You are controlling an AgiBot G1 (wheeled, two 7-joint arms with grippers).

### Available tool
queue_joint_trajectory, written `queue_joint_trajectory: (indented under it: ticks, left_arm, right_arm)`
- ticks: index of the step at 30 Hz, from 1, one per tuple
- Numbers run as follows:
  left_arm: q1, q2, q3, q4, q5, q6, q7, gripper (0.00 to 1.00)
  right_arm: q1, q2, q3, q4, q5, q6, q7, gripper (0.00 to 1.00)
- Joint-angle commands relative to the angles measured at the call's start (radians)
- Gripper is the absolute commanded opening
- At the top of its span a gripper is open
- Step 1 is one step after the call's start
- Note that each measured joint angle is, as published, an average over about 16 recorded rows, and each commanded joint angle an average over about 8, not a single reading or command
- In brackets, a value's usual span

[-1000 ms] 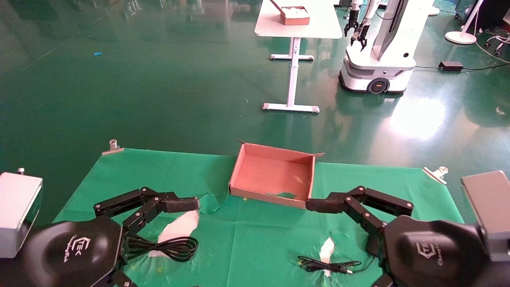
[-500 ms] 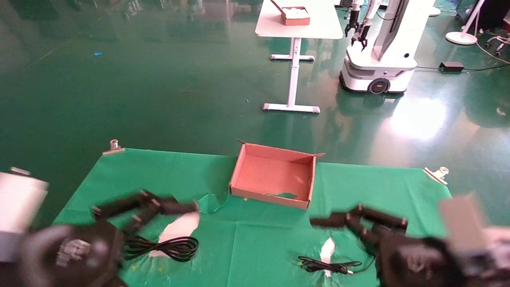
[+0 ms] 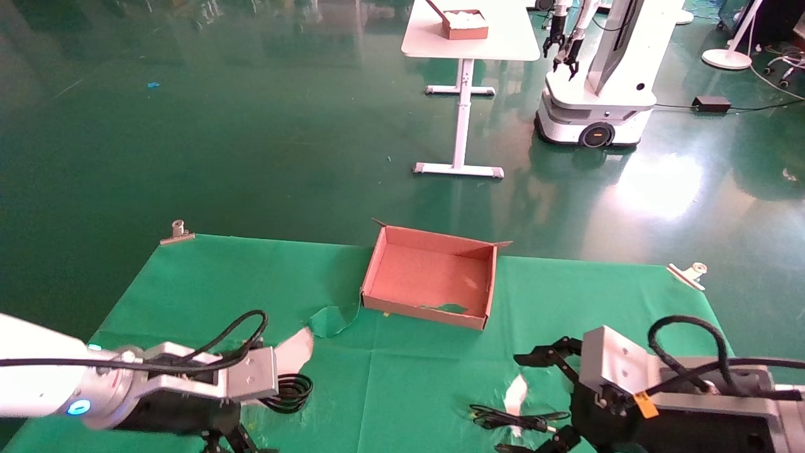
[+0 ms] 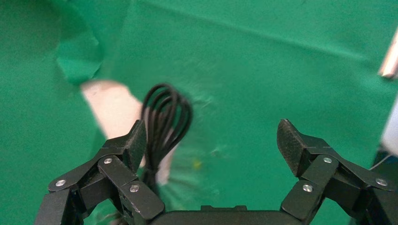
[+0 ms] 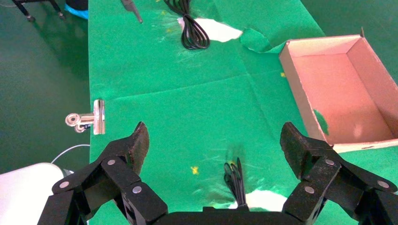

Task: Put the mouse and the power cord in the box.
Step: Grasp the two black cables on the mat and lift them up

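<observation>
My right gripper picks up the mouse cable by its gathered middle (image 3: 520, 419) (image 5: 242, 203) next, where the cable's parts bunch tight, because its end loops fan out slack.
The box (image 3: 421, 311) is brown cardboard and empty, at the table's far middle; it also shows in the right wrist view (image 5: 338, 89). The power cord (image 3: 292, 390), a glossy black looped bundle, lies near left on a white patch. My left gripper (image 4: 213, 140) hangs open just above it, the cord's loop end (image 4: 166, 117) close beside one finger. My right gripper (image 5: 216, 140) is open over the thin black mouse cable (image 5: 236, 180), which lies near right (image 3: 509, 418). The mouse itself is hidden. The power cord also appears far off in the right wrist view (image 5: 192, 33).
The green cloth is held by metal clips (image 3: 178, 231) (image 3: 688, 274) (image 5: 89, 119) and has a torn flap (image 3: 330, 321) near the box's left corner. Beyond the table, a white table (image 3: 468, 38) and another robot (image 3: 597, 94) stand on the floor.
Both arms have drawn back from the box toward the near edge and tipped their wrists down, so each gripper now points at the cloth over a cable.
</observation>
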Motion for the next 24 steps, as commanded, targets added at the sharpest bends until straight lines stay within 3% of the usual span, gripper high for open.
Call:
queue_joint_trajectory:
  ticks: [1,8,19,24]
  left_arm:
    - [-0.02,0.023,0.021,-0.001,0.047,0.002,-0.03,1.0]
    - [-0.022,0.051,0.047,0.024,0.119,-0.013,-0.03,1.0]
    - [-0.022,0.235,0.177,0.198,0.491,-0.157,-0.09,1.0]
    - [-0.046,0.296,0.198,0.311,0.574,-0.211,-0.102,1.0]
  right_arm:
    - [0.011,-0.004,-0.009,0.003,-0.021,0.007,0.017,1.0]
    - [0.013,-0.011,-0.016,-0.012,-0.023,-0.004,0.01,1.0]
    - [0.006,0.005,-0.005,-0.011,-0.007,-0.003,0.01,1.0]
    - [0.0,0.013,-0.001,-0.011,-0.003,-0.001,0.01,1.0]
